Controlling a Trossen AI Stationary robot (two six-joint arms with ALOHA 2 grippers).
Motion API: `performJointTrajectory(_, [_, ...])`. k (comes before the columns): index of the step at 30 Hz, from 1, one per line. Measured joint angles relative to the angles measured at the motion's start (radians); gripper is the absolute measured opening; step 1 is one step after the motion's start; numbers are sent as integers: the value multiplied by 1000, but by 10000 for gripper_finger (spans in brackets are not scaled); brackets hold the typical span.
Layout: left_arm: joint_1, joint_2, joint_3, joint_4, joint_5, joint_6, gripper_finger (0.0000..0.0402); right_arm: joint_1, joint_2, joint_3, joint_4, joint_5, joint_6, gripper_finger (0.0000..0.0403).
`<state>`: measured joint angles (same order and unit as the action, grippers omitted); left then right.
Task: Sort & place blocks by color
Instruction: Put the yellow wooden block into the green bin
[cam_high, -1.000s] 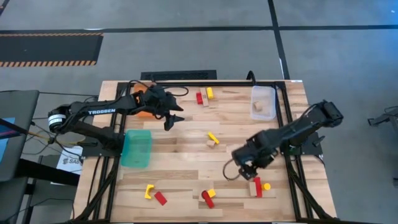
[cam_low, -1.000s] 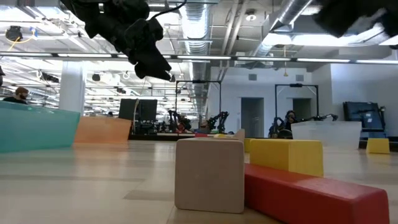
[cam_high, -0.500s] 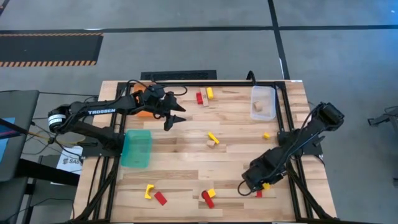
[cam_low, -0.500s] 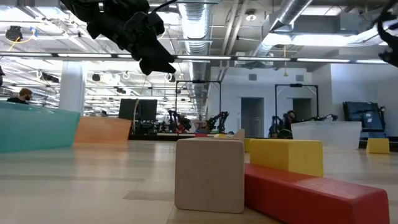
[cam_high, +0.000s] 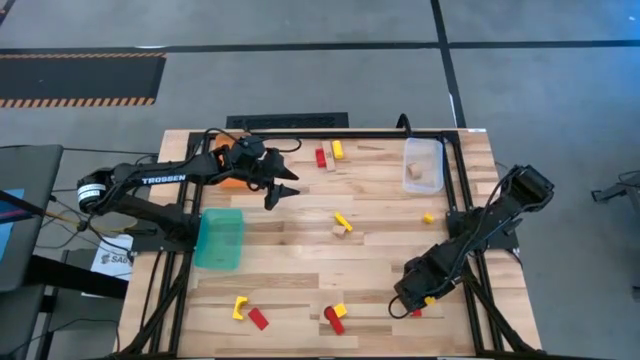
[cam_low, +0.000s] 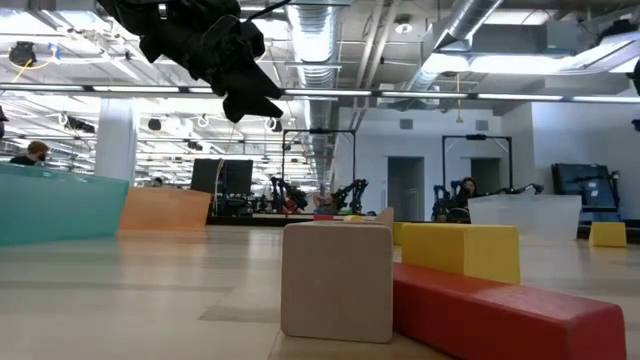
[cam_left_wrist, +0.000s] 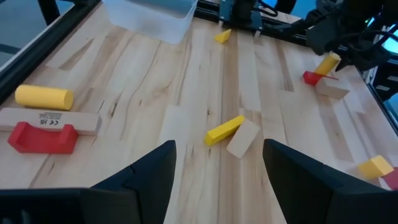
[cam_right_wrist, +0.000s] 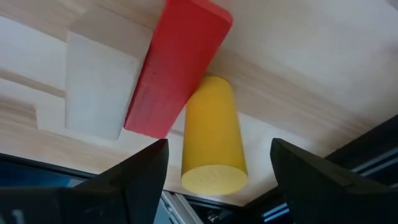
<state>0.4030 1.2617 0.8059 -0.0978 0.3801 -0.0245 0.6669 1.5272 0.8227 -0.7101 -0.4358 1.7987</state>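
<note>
My right gripper closes next, since my fingertips stand beside the yellow cylinder's end (cam_right_wrist: 214, 171), next to the red bar (cam_right_wrist: 177, 68), and closing now would catch the cylinder.
Red, yellow and pale wood blocks lie scattered on the wooden table (cam_high: 300, 260). My right gripper (cam_high: 412, 296) hangs open, pointing steeply down, over a cluster near the table's near right corner. That cluster is a red bar (cam_right_wrist: 177, 68), a yellow cylinder (cam_right_wrist: 211, 134) and a pale wood block (cam_right_wrist: 102, 87), the cylinder standing upright on the table. The two fingers stand on either side of the cylinder's end without touching it. My left gripper (cam_high: 283, 190) waits open and empty above the table's far left part, with a yellow bar (cam_left_wrist: 225, 129) and a wood block (cam_left_wrist: 244, 138) ahead of it.
A teal bin (cam_high: 220, 238) stands at the left, an orange bin (cam_high: 228, 165) under my left arm, and a clear bin (cam_high: 423, 163) with a wood block at the far right. More blocks lie at the far middle (cam_high: 329, 154) and along the near edge (cam_high: 250, 312). A black frame rail (cam_high: 470, 290) runs close by my right gripper.
My right gripper has swung toward the table's near right corner and come down over the red, yellow and wood cluster, rolling at the wrist as it went. It has stayed open.
</note>
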Motion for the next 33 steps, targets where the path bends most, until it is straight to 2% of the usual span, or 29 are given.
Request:
performJointTrajectory(4, [0,0,0,0,0,-3,228,-1,0,0,1,-2,-4,285])
performJointTrajectory(8, [0,0,0,1,0,-14,228,-1,0,0,18,-8,-9,251])
performJointTrajectory(16, [0,0,0,3,-11,-14,228,-3,-9,-1,16,-15,-10,122])
performJointTrajectory(19, [0,0,0,3,-13,-14,228,-3,-39,24,-42,23,-12,116])
performJointTrajectory(22, [0,0,0,3,-13,-18,228,-3,-100,92,-190,87,-14,116])
performJointTrajectory(25, [0,1,0,26,-3,-38,228,-7,-188,175,-362,219,12,116])
performJointTrajectory(27, [0,1,0,59,15,-61,228,-7,-250,224,-439,364,37,116])
performJointTrajectory(30, [-1,1,0,131,59,-94,228,-7,-337,254,-451,680,43,116])
performJointTrajectory(33, [-13,1,1,211,78,-91,228,-17,-402,246,-375,989,-60,116])
